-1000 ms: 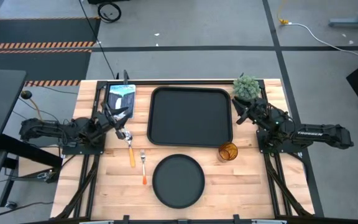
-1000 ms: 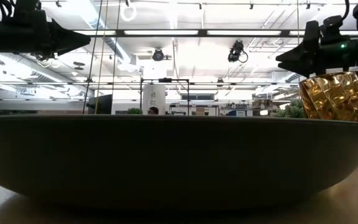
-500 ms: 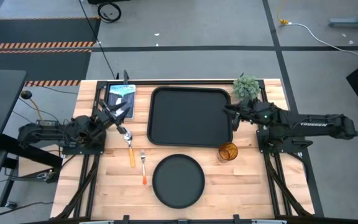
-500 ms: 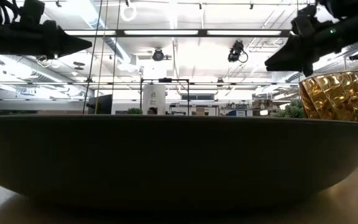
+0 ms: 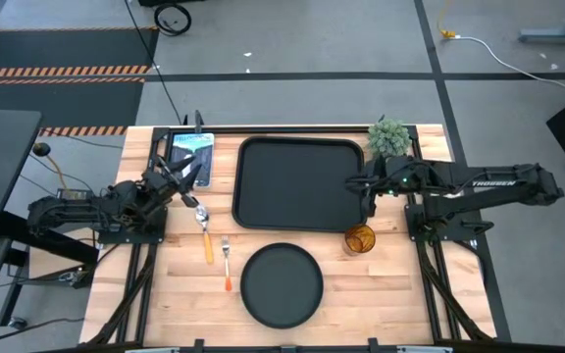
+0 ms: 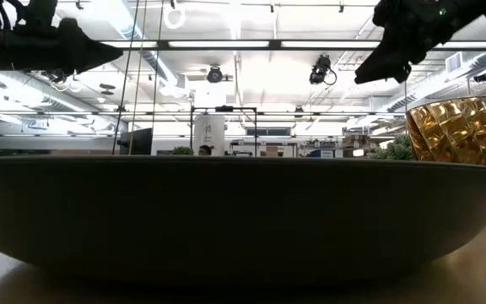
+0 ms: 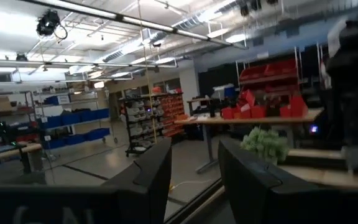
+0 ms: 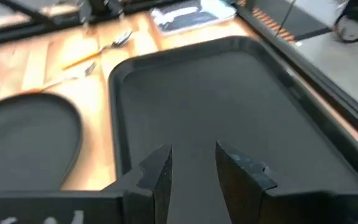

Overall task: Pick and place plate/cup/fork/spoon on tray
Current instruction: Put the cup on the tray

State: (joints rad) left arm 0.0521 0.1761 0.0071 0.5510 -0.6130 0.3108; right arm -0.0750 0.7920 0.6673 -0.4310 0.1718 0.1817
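The right gripper grabs the amber cup by its rim (image 5: 362,230) next, to place the cup on the black tray (image 5: 302,184).
The black tray (image 5: 302,184) lies at the table's middle, toward the far edge. The round black plate (image 5: 282,284) lies flat on the table near the front edge. The amber cup (image 5: 359,239) stands upright by the tray's near right corner. The spoon (image 5: 204,230) and the fork (image 5: 226,263) lie on the wood left of the plate. My right gripper (image 5: 354,183) is open and empty above the tray's right part (image 8: 241,93). My left gripper (image 5: 192,175) is open and empty, held above the table left of the tray, beyond the spoon's bowl.
A green fuzzy potted plant (image 5: 388,137) stands at the tray's far right corner, beside my right arm. A blue-and-white packet (image 5: 190,152) lies at the far left, under my left gripper's tip. Bare wood shows right of the plate.
My right gripper has swung from beside the plant toward the table's left, out over the tray's right edge. It has risen a little and now points slantwise down at the tray. It has stayed open. The cup, plate, fork and spoon have not moved.
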